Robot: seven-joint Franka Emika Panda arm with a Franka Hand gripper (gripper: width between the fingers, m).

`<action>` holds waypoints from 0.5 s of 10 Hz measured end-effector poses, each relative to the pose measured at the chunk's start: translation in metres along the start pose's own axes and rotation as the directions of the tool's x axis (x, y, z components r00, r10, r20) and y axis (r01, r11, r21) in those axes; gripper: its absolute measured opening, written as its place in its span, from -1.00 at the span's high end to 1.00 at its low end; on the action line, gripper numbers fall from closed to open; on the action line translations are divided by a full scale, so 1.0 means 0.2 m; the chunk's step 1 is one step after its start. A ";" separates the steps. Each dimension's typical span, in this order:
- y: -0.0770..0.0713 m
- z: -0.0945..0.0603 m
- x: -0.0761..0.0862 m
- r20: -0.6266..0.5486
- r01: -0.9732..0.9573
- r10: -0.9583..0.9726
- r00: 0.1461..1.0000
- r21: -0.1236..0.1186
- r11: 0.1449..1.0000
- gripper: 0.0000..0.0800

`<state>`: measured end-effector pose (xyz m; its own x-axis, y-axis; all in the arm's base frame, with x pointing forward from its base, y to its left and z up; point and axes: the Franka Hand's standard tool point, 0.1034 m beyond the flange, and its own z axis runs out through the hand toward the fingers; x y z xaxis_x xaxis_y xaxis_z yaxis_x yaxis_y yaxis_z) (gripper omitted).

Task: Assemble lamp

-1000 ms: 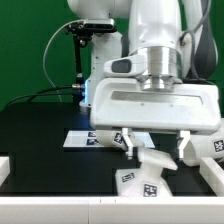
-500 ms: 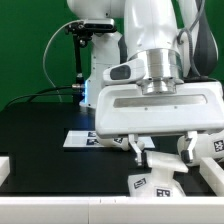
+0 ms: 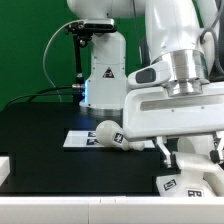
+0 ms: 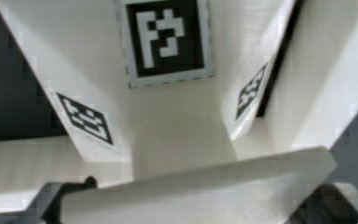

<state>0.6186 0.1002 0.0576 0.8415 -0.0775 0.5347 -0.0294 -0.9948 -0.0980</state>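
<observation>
The lower edge of the white lamp part sits on the black table, so the lamp part would stand, and I should open my gripper now.
My gripper [image 3: 190,158] stands at the exterior view's lower right, its fingers [image 3: 166,152] on either side of a white lamp part with tags [image 3: 186,182] that sits low over the black table. The part is blocky with angled faces; I cannot tell whether it is the base or the shade. In the wrist view this part [image 4: 167,90] fills the picture, and its near end lies between my jaws at the gripper [image 4: 202,200]. The round bulb [image 3: 108,133] lies apart on the marker board [image 3: 76,140]. Another white lamp part shows behind the held one, partly hidden by my gripper.
The robot's pedestal with a blue light [image 3: 100,75] stands behind the marker board. A white rail [image 3: 4,166] runs along the exterior view's left edge of the black table [image 3: 50,170], and a white strip [image 3: 60,212] along its front. A black cable hangs at the back left.
My gripper has moved toward the exterior view's right with the tagged lamp part between its fingers. The move has uncovered the bulb on the marker board.
</observation>
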 end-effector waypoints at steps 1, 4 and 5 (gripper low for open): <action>0.00 0.00 0.00 -0.002 -0.006 0.006 1.000 -0.007 1.000 -0.32; 0.00 0.00 0.00 -0.002 -0.003 0.003 1.000 -0.008 1.000 -0.32; 0.00 0.00 0.00 -0.002 -0.003 0.003 1.000 -0.008 1.000 -0.65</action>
<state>0.6186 0.0996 0.0575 0.8404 -0.0809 0.5358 -0.0366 -0.9950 -0.0928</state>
